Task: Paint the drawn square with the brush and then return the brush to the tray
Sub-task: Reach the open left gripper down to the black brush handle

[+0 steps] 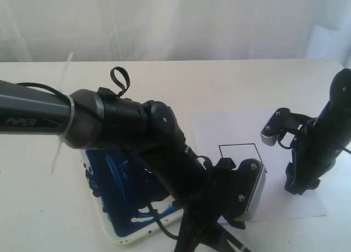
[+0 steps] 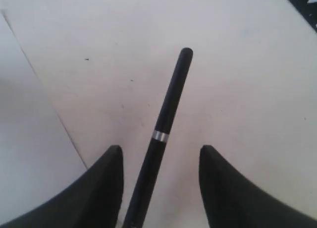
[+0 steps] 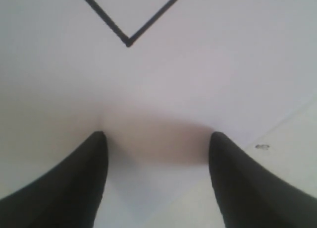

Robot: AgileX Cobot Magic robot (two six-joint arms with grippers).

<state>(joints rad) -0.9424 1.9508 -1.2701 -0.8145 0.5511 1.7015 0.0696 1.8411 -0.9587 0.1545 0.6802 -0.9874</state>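
Observation:
My left gripper should grab the brush by its black handle (image 2: pixel 149 171), next to its silver band, to paint the drawn square.
In the left wrist view the brush (image 2: pixel 166 116), a slim black handle with a silver band, lies on the table. It runs between the spread fingers of my open left gripper (image 2: pixel 159 148), closer to one finger; neither pad clearly presses it. Its tip is hidden. The tray (image 1: pixel 118 236), smeared dark blue inside, sits under the left arm. The drawn square (image 1: pixel 237 149) on the white paper (image 1: pixel 230 123) is blank, and the left wrist partly covers it. My right gripper (image 3: pixel 156 134) is open and empty just above the paper, near a corner of the square (image 3: pixel 128 41).
The left arm (image 1: pixel 137 137) crosses the tray and reaches down to the front edge of the exterior view, hiding its own fingers there. The right arm (image 1: pixel 323 137) stands at the paper's right edge. A white curtain hangs behind the table.

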